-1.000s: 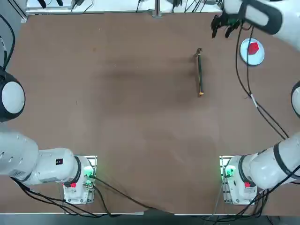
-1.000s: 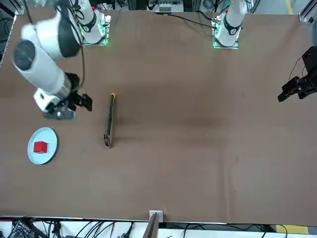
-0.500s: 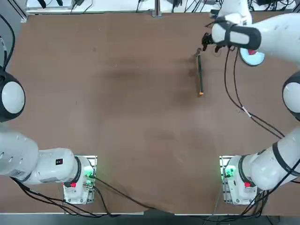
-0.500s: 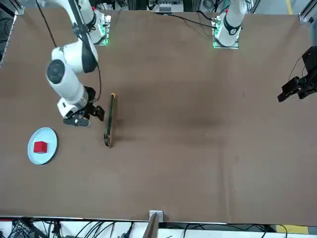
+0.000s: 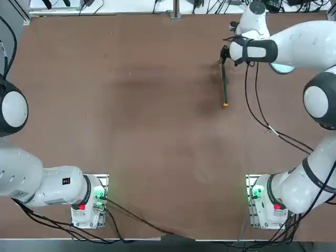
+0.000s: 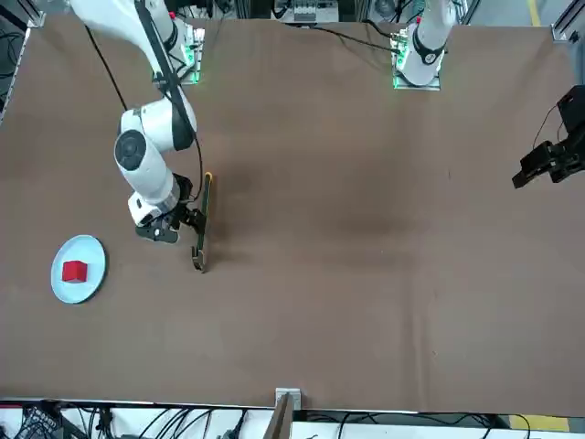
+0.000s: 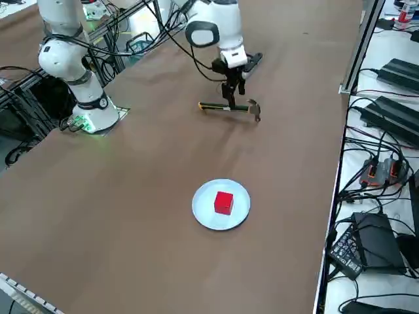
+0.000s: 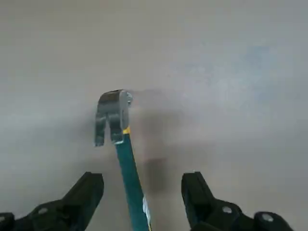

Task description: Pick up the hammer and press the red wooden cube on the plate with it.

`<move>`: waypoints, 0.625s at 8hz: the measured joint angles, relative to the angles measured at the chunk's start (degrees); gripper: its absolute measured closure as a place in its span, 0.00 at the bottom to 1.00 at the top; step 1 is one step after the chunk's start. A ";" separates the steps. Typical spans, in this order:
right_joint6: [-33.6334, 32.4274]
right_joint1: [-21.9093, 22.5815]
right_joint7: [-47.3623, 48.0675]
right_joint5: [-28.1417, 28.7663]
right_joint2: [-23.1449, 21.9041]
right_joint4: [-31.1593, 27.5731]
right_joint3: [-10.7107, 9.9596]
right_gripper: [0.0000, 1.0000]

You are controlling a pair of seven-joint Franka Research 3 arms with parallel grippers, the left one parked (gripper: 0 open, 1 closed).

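The hammer should be picked up next by its teal handle (image 6: 207,207) with my right gripper. Then the metal head (image 6: 203,229) can press the red wooden cube.
The hammer (image 5: 224,81) lies flat on the brown table, metal head (image 8: 113,114) at the far end and orange tip toward the robot's side. My right gripper (image 8: 139,192) hovers open just above the teal handle (image 8: 130,178) close behind the head, one finger (image 8: 85,192) on each side, not touching it. From the side the gripper (image 7: 232,95) points straight down at the hammer (image 7: 226,108). The red wooden cube (image 7: 223,202) sits in the middle of the white plate (image 7: 203,210), apart from the hammer. In the front view the plate (image 6: 91,251) holds the cube (image 6: 74,271). Overhead, the arm covers the cube.
The right arm's forearm and cables (image 5: 262,105) stretch over the table's right side. The table's far edge (image 5: 173,16) runs well beyond the hammer head. Boxes and cables (image 7: 386,163) lie off the table past its right edge.
The right arm has swung from beside the plate over to the hammer and come down over its head end. The gripper stays open. Hammer, plate and cube have not moved.
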 joint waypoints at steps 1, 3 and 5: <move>2.03 0.12 1.04 0.05 1.37 -0.01 0.00 0.02; 5.42 0.45 3.67 0.08 3.55 0.00 0.01 0.06; 7.44 1.39 5.47 0.08 4.97 0.00 0.03 0.13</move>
